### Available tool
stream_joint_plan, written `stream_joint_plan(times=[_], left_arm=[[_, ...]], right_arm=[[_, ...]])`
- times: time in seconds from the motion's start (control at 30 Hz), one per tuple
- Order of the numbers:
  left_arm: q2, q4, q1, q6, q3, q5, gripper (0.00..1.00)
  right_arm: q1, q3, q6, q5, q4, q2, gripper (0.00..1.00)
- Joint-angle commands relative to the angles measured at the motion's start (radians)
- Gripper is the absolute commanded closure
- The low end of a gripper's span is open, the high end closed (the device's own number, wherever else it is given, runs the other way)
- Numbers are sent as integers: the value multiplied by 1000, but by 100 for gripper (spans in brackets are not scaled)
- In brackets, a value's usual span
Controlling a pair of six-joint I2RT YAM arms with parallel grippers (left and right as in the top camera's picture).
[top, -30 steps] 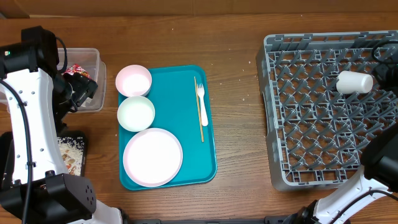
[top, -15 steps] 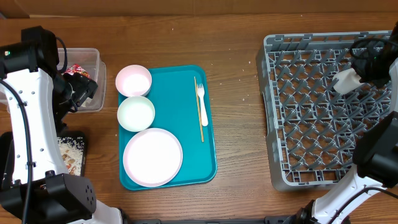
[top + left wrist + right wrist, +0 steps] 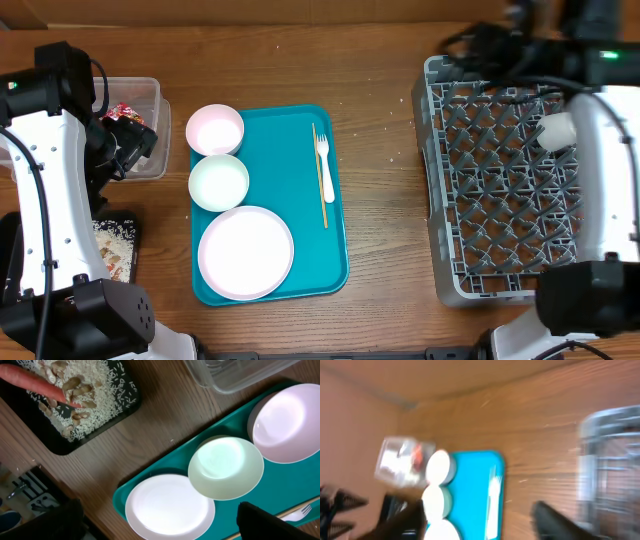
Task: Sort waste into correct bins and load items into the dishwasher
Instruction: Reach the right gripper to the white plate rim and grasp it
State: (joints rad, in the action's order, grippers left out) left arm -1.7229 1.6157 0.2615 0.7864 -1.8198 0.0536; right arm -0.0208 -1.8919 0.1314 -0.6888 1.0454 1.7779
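Observation:
My right gripper is going to pinch the white plate (image 3: 246, 252) next by its rim on the fork side, so the opposite edge stays free for the dish rack.
The grey dish rack (image 3: 500, 200) stands at the right, and the white cup (image 3: 557, 130) lies on its side in it. On the teal tray (image 3: 290, 140) sit a pale pink bowl, a whitish bowl, the white plate (image 3: 246, 252) and the pale fork (image 3: 323, 160). My left gripper (image 3: 125, 145) hangs open beside the clear tub (image 3: 150, 95), which holds a red wrapper (image 3: 125, 112). Its wrist view shows the plate (image 3: 170, 507), both bowls (image 3: 226, 467) and the carrot (image 3: 35, 382) on rice in the black tray (image 3: 115, 415). My right gripper (image 3: 480, 525), blurred, is open and empty above the rack's far left corner.
A thin wooden stick (image 3: 321, 175) lies next to the fork on the teal tray. The black tray (image 3: 118, 250) sits at the front left, partly under my left arm. Bare wooden table (image 3: 385, 150) separates the teal tray from the rack.
My right arm has swung from the cup at the rack's right side to its far left corner and its jaws have opened. The cup stays in the rack. The left arm has not moved.

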Motion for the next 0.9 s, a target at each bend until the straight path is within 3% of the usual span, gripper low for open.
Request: stream_joint_plan(times=[0.0, 0.2, 0.33, 0.47, 0.73, 0.87], left_arm=[[-7, -1, -7, 3, 0, 8, 0], [-7, -2, -6, 3, 0, 9, 0], [-7, -2, -6, 3, 0, 9, 0], [-7, -2, -6, 3, 0, 9, 0], [-6, -2, -6, 3, 0, 9, 0], [-7, -2, -6, 3, 0, 9, 0]], right_arm=[[204, 17, -54, 61, -8, 15, 16], [529, 41, -54, 261, -6, 51, 1], [686, 41, -53, 364, 13, 112, 0], [776, 41, -24, 375, 38, 226, 0], [786, 41, 74, 373, 177, 399, 0], [798, 42, 86, 363, 219, 444, 24]])
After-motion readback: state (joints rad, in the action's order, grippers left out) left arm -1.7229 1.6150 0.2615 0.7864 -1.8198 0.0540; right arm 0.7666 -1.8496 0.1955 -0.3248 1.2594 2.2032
